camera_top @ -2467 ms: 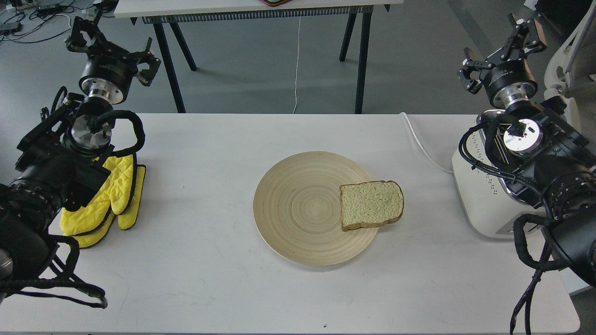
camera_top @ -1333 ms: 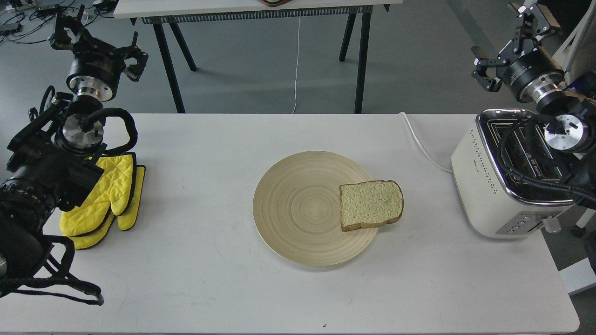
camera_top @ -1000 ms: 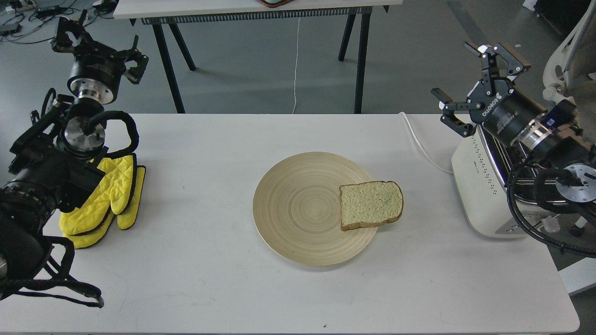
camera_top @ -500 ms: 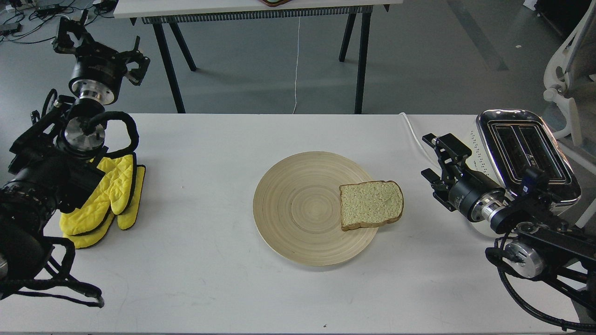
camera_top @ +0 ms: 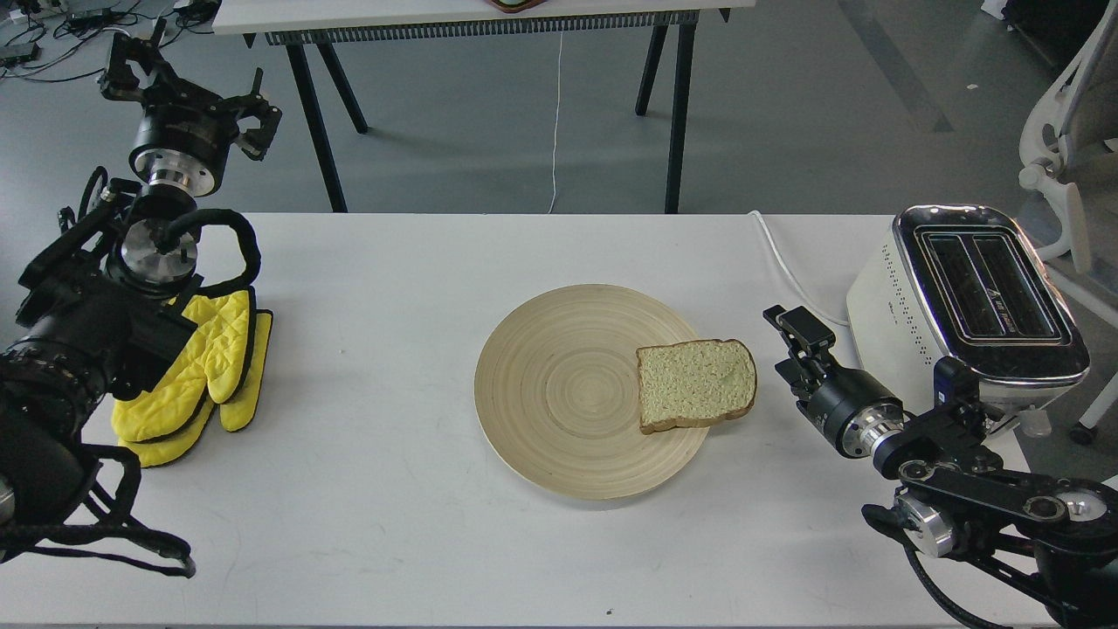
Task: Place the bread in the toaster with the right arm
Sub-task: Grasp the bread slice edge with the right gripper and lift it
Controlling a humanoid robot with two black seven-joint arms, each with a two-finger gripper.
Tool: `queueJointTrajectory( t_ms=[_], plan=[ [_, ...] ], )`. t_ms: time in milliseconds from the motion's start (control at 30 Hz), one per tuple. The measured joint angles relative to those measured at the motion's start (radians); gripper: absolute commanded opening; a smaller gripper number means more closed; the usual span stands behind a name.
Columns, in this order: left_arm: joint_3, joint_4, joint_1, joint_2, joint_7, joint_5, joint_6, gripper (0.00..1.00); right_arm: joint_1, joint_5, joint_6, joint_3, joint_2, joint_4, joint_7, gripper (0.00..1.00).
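Observation:
Next, my right gripper takes hold of the bread (camera_top: 696, 384) by its crust edge that hangs over the plate, to put the bread in the toaster.
The bread (camera_top: 696, 384) lies flat on the right rim of a round wooden plate (camera_top: 559, 393), its crust edge overhanging the rim. The toaster (camera_top: 908, 349) stands at the table's right edge with both chrome-topped slots empty. My right gripper (camera_top: 786, 348) is low over the table between bread and toaster, just right of the slice, pointing at it. Its fingers are apart and hold nothing, and it does not touch the bread. My left gripper (camera_top: 188, 87) is raised at the far left, open and empty.
Yellow oven mitts (camera_top: 205, 367) lie under my left arm at the table's left. The toaster's white cord (camera_top: 790, 271) runs off the back edge. A second table (camera_top: 480, 13) stands behind, and a white chair (camera_top: 1061, 131) at the right.

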Motion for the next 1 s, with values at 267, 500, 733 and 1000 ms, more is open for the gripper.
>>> queueJointTrajectory(
  t_ms=[267,500,733,1000],
  plan=[
    [0.024,0.000,0.000,-0.001,-0.002,-0.001,0.000,1.00,-0.002,-0.019,0.015,-0.023,0.074,-0.064,0.001,0.60],
    [0.024,0.000,-0.002,-0.001,-0.002,-0.001,0.000,1.00,0.001,-0.098,0.016,-0.067,0.107,-0.092,0.001,0.38],
    [0.025,0.000,-0.002,-0.001,-0.002,-0.001,0.000,1.00,0.011,-0.104,0.016,-0.069,0.109,-0.089,-0.013,0.07],
    [0.025,0.000,-0.002,-0.001,-0.003,-0.001,0.000,1.00,0.037,-0.106,0.015,-0.070,0.090,-0.051,-0.014,0.00]
  ],
)
